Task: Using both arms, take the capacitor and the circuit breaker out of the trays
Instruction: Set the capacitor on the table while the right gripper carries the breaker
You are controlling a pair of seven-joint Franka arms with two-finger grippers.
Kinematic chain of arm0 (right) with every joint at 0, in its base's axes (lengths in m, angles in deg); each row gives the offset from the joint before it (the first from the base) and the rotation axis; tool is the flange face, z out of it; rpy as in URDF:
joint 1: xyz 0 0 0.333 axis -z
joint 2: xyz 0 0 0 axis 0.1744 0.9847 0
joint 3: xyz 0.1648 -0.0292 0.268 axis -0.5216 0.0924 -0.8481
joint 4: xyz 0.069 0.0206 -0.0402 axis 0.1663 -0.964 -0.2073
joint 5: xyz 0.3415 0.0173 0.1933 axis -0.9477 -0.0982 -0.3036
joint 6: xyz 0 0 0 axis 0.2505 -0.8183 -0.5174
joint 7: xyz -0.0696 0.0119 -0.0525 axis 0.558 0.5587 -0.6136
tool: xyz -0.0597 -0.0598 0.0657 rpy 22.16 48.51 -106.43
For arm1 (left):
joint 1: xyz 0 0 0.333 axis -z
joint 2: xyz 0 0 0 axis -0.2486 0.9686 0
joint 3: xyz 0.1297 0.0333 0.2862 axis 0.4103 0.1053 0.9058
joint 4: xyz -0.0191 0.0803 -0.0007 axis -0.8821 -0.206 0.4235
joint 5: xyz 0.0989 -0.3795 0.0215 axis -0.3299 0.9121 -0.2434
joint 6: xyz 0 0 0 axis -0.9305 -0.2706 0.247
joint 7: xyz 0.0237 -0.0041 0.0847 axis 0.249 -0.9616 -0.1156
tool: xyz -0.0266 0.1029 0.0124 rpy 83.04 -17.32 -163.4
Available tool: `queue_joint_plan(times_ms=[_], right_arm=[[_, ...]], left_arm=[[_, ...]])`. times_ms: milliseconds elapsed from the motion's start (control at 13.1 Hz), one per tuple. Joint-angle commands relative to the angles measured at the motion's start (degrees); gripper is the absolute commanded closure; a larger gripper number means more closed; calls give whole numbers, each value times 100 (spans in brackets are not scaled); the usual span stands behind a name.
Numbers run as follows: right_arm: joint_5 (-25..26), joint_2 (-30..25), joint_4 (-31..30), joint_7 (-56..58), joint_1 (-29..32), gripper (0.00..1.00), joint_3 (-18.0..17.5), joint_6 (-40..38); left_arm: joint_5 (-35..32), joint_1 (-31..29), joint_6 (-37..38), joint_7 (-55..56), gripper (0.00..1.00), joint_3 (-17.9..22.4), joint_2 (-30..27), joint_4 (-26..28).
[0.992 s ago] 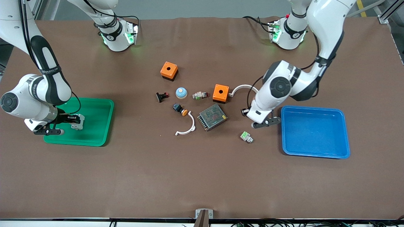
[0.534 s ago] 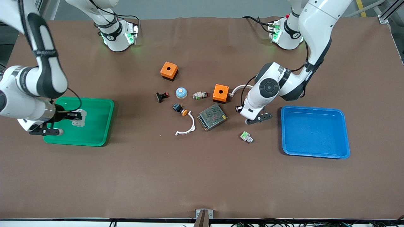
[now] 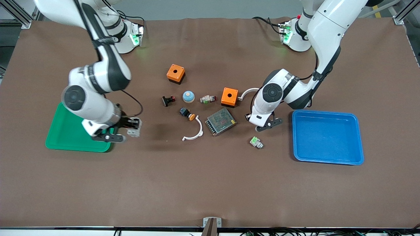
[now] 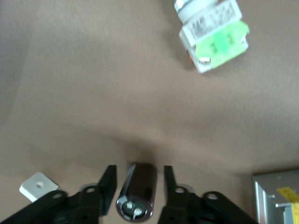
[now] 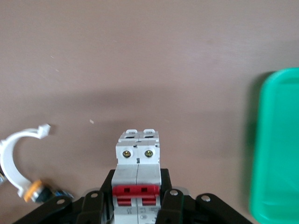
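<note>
The breaker (image 3: 133, 132) (image 5: 137, 184) hangs above the table, short of the white clip's side, so my right gripper should keep holding the breaker for now. It needs to move about 12 cm toward that side and lower about 10 cm first, then let go of the breaker.
The breaker (image 5: 137, 184), a light-grey block with a red lever, sits between the fingers of my right gripper (image 5: 137, 205). In the front view the right gripper (image 3: 130, 128) holds the breaker (image 3: 133, 132) above the brown table, just past the green tray's (image 3: 62, 139) edge toward the middle. The capacitor (image 4: 137, 190), a small black cylinder with two light dots, sits between the spread fingers of my left gripper (image 4: 136, 184), with a gap on each side. In the front view the left gripper (image 3: 266, 124) is low, between the mesh box and the blue tray (image 3: 328, 161), and hides the capacitor.
Near the middle are two orange boxes (image 3: 175, 72) (image 3: 229, 96), a mesh power-supply box (image 3: 220, 121), a white curved clip (image 3: 193, 132), a black push-button (image 3: 187, 113) and a blue dome (image 3: 188, 96). A green-and-white connector (image 3: 256, 142) lies close to the left gripper.
My right gripper has carried the breaker from over the green tray out over the table toward the middle. My left gripper has moved away from the blue tray and lower.
</note>
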Motion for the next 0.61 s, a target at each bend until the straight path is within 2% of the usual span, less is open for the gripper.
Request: queue_joint_plan(times_ms=[0,153,305,534], right_arm=[[-102,521,351,-500,-379,73,81,265],[-94,891,597,-729,-572,74,89,265],[-85,1041,677,-948,-766,74,89,282],[-102,1155,721,-1108,-845,74,89,309]], left_arm=[[-137,-31,468,79,0,3,-197,-394],[-137,-206,1275,18,0,3,-444,-1025],[-137,-417,2067,-323,0,3,-427,-1869],[-129,-926,2282,-1342,0,12,-409,-2522]])
